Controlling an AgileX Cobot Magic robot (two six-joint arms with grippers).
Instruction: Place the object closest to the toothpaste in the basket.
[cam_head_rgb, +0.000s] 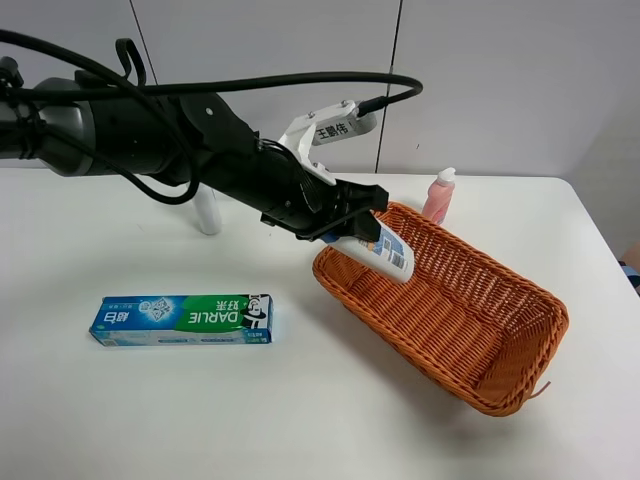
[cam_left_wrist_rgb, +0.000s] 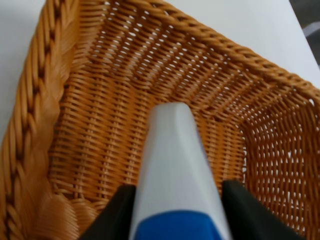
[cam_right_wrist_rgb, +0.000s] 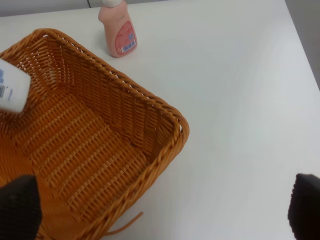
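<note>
My left gripper needs to open: the bottle's lower end (cam_head_rgb: 400, 264) (cam_left_wrist_rgb: 172, 112) points inside the wicker basket's rim, so the white bottle would lie in the basket.
The green and blue toothpaste box (cam_head_rgb: 182, 319) lies flat on the white table at the front left. My left gripper (cam_head_rgb: 350, 225) reaches across and is shut on a white bottle with a blue label (cam_head_rgb: 385, 252). It holds the bottle tilted, nose down, over the far-left end of the wicker basket (cam_head_rgb: 500, 320). In the left wrist view the bottle (cam_left_wrist_rgb: 172, 165) points into the basket (cam_left_wrist_rgb: 100, 125) between the black fingers (cam_left_wrist_rgb: 117, 215). The right wrist view shows the bottle's end (cam_right_wrist_rgb: 11, 90) above the basket (cam_right_wrist_rgb: 100, 150). My right gripper (cam_right_wrist_rgb: 162, 212) is open and empty.
A pink bottle (cam_head_rgb: 438, 195) stands just behind the basket's far corner and also shows in the right wrist view (cam_right_wrist_rgb: 118, 30). A white bottle (cam_head_rgb: 207, 212) stands behind my left arm. The table's right edge lies past the basket.
</note>
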